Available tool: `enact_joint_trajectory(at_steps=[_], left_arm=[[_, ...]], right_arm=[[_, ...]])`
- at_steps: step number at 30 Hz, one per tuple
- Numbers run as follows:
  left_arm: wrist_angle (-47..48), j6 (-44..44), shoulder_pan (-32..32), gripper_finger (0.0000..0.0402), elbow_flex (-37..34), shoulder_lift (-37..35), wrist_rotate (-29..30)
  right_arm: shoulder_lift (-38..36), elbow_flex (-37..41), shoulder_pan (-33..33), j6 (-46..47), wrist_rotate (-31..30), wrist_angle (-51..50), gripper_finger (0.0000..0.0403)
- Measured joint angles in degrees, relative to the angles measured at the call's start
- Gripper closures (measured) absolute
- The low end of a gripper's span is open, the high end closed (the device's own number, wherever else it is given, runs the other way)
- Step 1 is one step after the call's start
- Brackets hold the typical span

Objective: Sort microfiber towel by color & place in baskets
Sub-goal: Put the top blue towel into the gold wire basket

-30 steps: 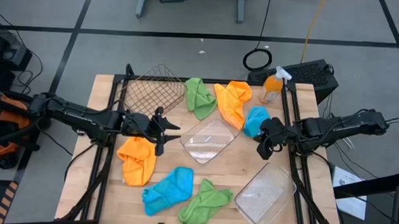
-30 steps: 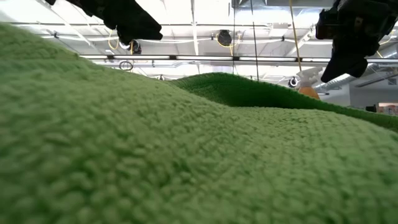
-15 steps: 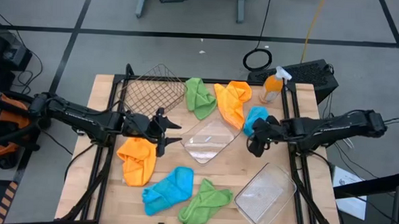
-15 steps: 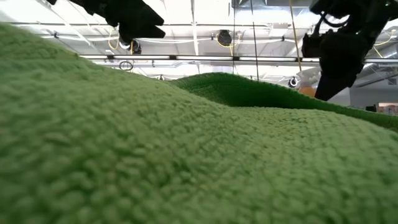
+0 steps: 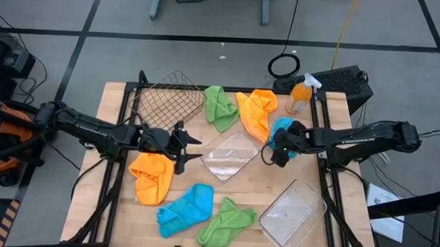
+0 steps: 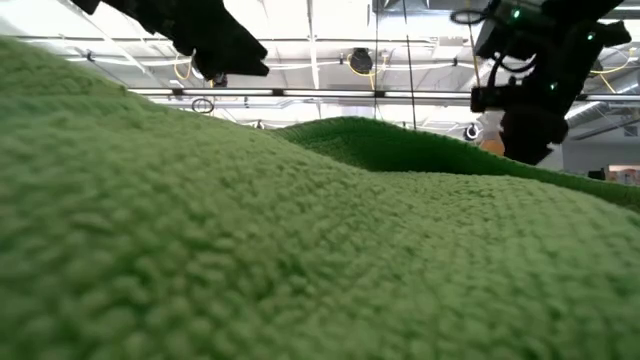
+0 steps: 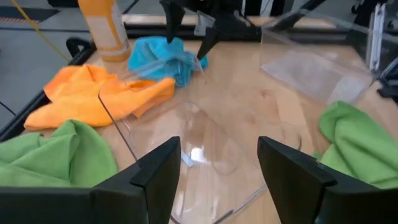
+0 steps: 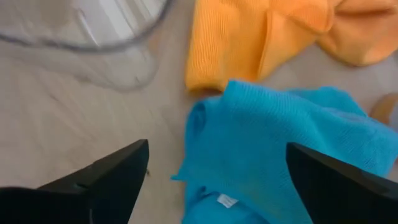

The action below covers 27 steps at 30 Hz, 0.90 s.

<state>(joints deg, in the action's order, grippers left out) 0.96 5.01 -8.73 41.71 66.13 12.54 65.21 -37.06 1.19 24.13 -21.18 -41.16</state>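
The blue towel should go into the wire-mesh basket, so the robot's right gripper needs to grab it by its hemmed edge (image 8: 214, 186) next.
Six microfiber towels lie on the table: green (image 5: 219, 107), orange (image 5: 256, 112) and blue (image 5: 283, 131) at the far side, orange (image 5: 151, 177), blue (image 5: 186, 210) and green (image 5: 227, 222) at the near side. A wire-mesh basket (image 5: 169, 99) stands at the far left. One clear tray (image 5: 230, 155) is in the middle, another (image 5: 292, 213) at the near right. My right gripper (image 8: 217, 180) hangs open over the far blue towel (image 8: 280, 143), pointing steeply down, a finger on either side of its near-left part. My left gripper (image 5: 187, 152) is open above the middle tray's left end (image 7: 205, 143).
An orange spray bottle (image 5: 301, 93) stands at the far right corner, just beyond the blue towel. The near green towel (image 6: 300, 250) fills most of the low view, right in front of that camera. Bare wood shows between the middle tray and the near towels.
My right gripper has moved toward the table's middle and down, onto the far blue towel's near-left edge. It has tipped more steeply downward and has stayed open. The towels and trays lie as before.
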Motion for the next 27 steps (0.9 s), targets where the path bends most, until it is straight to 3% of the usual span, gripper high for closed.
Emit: enact_joint_trajectory(at_steps=[6,13,19,27], left_arm=[[-2.0,-1.2,0.0,0.0180,0.0,1.9,0.0],[-4.1,-1.2,0.0,0.0180,0.0,2.0,0.1],[-4.1,-1.2,0.0,0.0180,0.0,2.0,0.0],[-4.0,-1.3,0.0,0.0180,0.0,2.0,-0.1]], right_arm=[[7.3,0.0,0.2,-0.4,-4.5,-1.1,0.0030],[15.3,0.0,2.9,0.1,-1.0,-0.2,0.0074],[19.6,-0.3,3.6,0.7,2.1,1.1,0.0168],[19.8,-0.2,3.6,2.5,5.4,3.2,0.0347]])
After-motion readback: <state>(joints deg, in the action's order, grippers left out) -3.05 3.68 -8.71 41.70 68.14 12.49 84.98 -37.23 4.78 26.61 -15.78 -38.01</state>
